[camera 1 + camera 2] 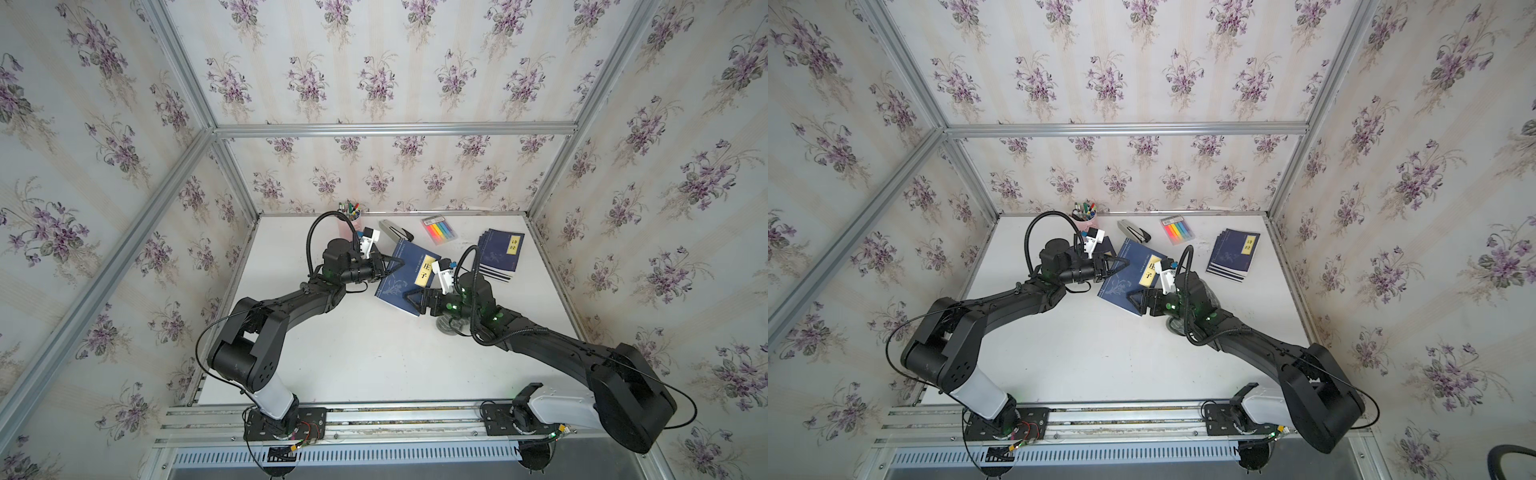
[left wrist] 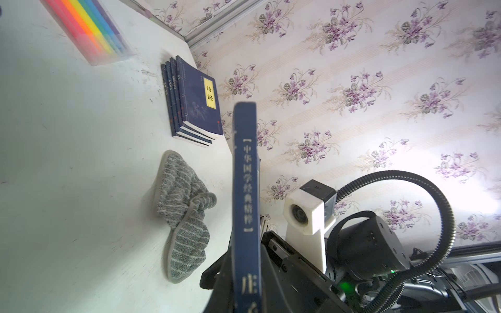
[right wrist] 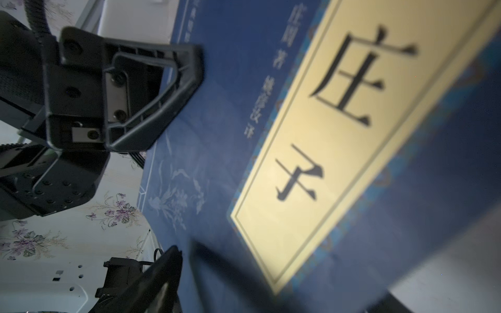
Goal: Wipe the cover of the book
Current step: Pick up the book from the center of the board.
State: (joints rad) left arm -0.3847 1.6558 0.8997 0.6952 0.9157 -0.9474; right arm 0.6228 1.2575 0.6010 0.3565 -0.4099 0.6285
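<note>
The book is to go on the stack, so the robot's right gripper next needs to grab its near corner, opposite the spine (image 2: pixel 245 189) the left gripper holds.
The book (image 1: pixel 399 282) is dark blue with a yellow title label, and it hangs tilted above the white table (image 1: pixel 353 353). My left gripper (image 1: pixel 392 266) is shut on its spine (image 2: pixel 245 189), one finger on each side. The left gripper's finger (image 3: pixel 151 89) lies on the cover's far edge in the right wrist view. My right gripper (image 1: pixel 409 305) is open at the book's near corner. One of its fingers (image 3: pixel 154 281) stands apart from the cover (image 3: pixel 244 135); its other finger is hidden. A grey striped cloth (image 2: pixel 184 216) lies crumpled on the table, partly under the right arm (image 1: pixel 446 326).
A stack of blue books (image 1: pixel 500 253) lies at the back right. A pack of coloured highlighters (image 1: pixel 440 228), a stapler (image 1: pixel 395 230) and a pink pen cup (image 1: pixel 349 216) line the back edge. Papered walls close in the table on three sides.
</note>
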